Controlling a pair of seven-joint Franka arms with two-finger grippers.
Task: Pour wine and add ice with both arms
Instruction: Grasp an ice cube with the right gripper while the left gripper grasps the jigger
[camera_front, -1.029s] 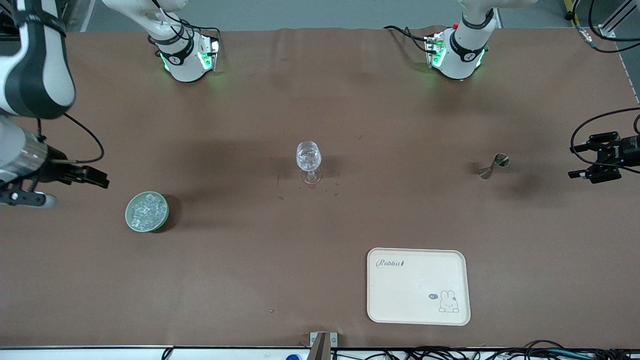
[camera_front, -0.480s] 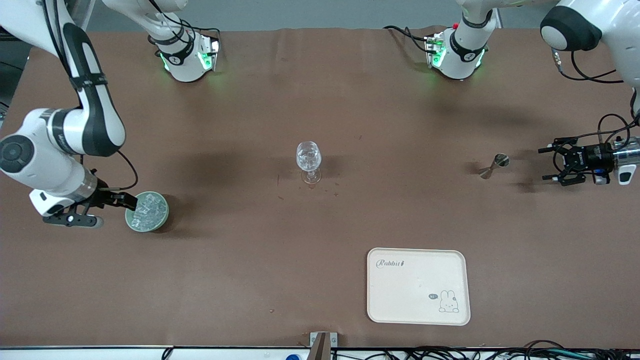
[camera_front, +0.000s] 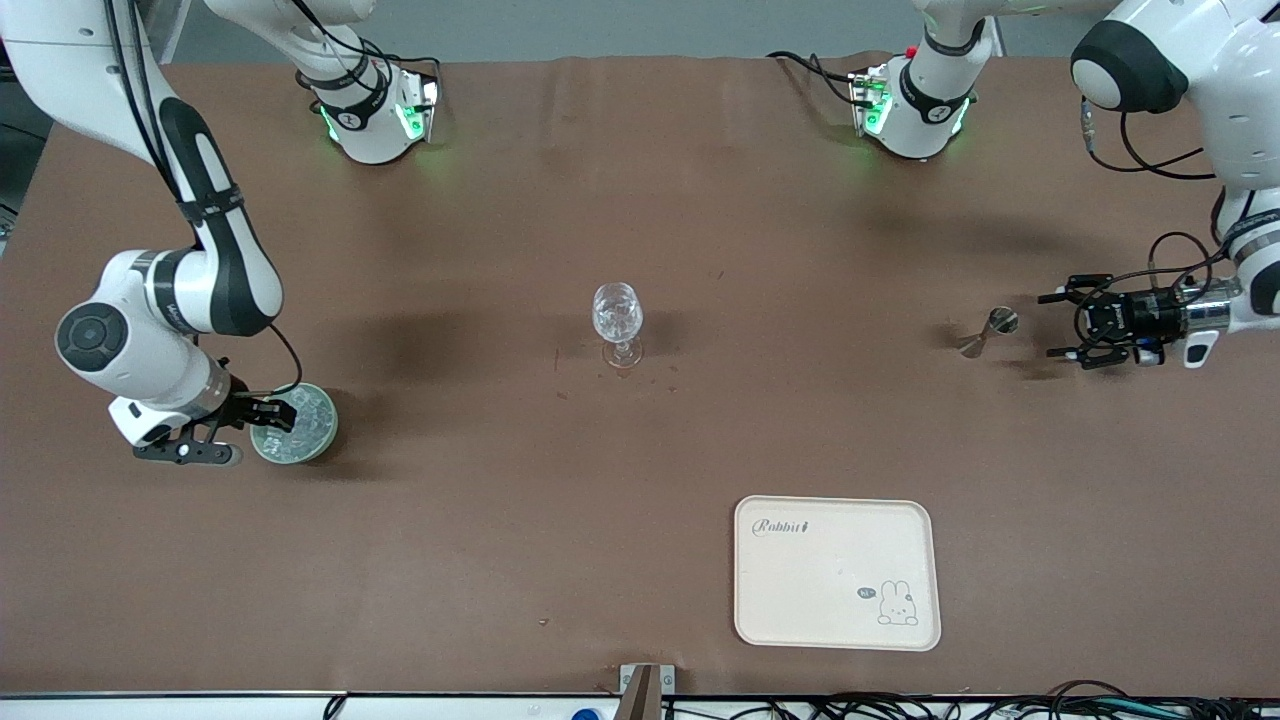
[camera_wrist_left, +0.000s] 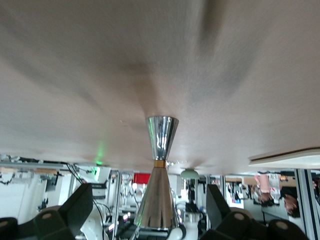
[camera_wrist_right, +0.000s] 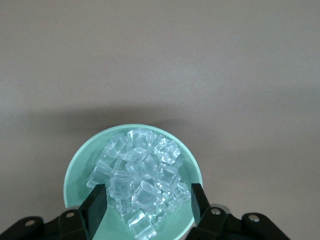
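Note:
The robot should grab the silver jigger by its narrow middle with the left gripper, so the jigger can pour wine into the clear stemmed wine glass (camera_front: 619, 323).
A green bowl (camera_front: 326, 436) holds a heap of ice (camera_front: 308, 412), clear cubes, toward the right arm's end of the table. My right gripper (camera_front: 278, 414) hangs open over the bowl. In the right wrist view its fingers (camera_wrist_right: 96, 204) straddle the ice (camera_wrist_right: 142, 172) inside the bowl (camera_wrist_right: 75, 172); the gripper (camera_wrist_right: 147, 202) holds nothing. A silver jigger (camera_front: 988, 332) stands toward the left arm's end. My left gripper (camera_front: 1053, 325) is open beside it, low over the table. In the left wrist view the jigger (camera_wrist_left: 157, 175) sits between the open gripper (camera_wrist_left: 150, 210) fingers.
A clear stemmed wine glass (camera_front: 617, 320) stands at the table's middle. A cream tray (camera_front: 836, 572) with a rabbit drawing lies nearer the front camera. Both green-lit arm bases stand along the table's back edge.
My right gripper has come in and down over the ice bowl. My left gripper has moved in toward the jigger. Glass, jigger, bowl and tray have not moved.

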